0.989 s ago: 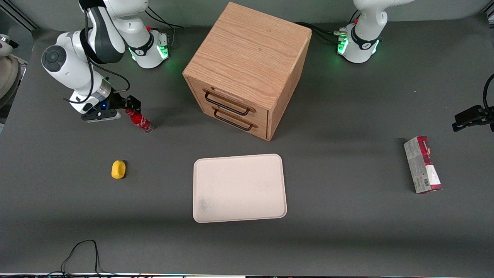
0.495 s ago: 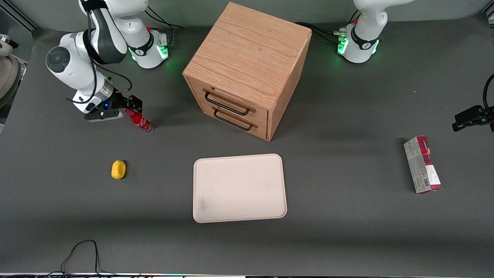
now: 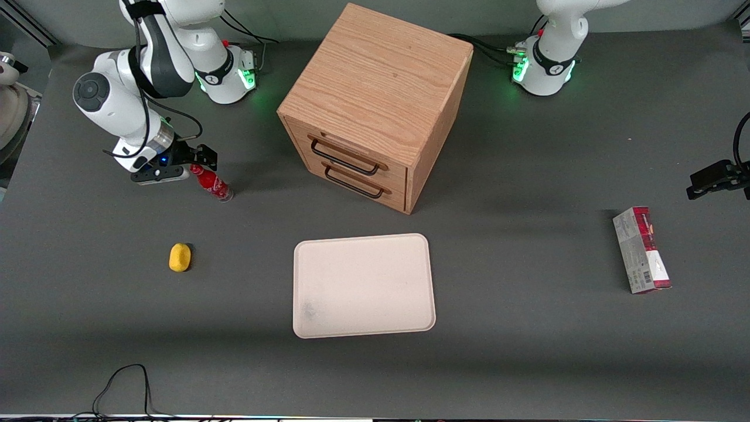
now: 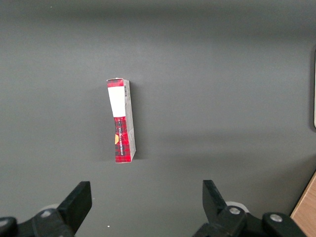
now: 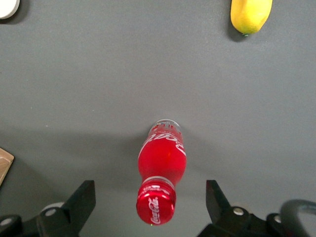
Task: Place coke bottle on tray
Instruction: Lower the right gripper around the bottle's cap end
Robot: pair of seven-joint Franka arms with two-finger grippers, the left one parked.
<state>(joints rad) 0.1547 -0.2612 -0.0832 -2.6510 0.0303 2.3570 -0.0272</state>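
I should grab the coke bottle by its red cap end [image 3: 196,169] with my right gripper next. Then my right gripper can place the bottle on the tray [image 3: 363,285].
The coke bottle [image 3: 212,183] is small and red with a red cap and white lettering. It stands on the grey table toward the working arm's end, farther from the front camera than the tray. My right gripper [image 3: 194,162] is open just above it. In the right wrist view the gripper [image 5: 149,202] has one finger [image 5: 83,198] on each side of the bottle [image 5: 163,158], level with the cap and not touching it. The off-white tray [image 3: 363,285] lies flat in front of the drawer cabinet, with nothing on it.
A wooden cabinet [image 3: 375,105] with two drawers stands at the table's middle. A yellow fruit-like object [image 3: 180,257] lies nearer the front camera than the bottle and also shows in the right wrist view [image 5: 250,15]. A red-and-grey carton [image 3: 641,249] lies toward the parked arm's end.
The right arm has shifted slightly, bringing the open gripper a little closer over the bottle's cap. The bottle has not moved.
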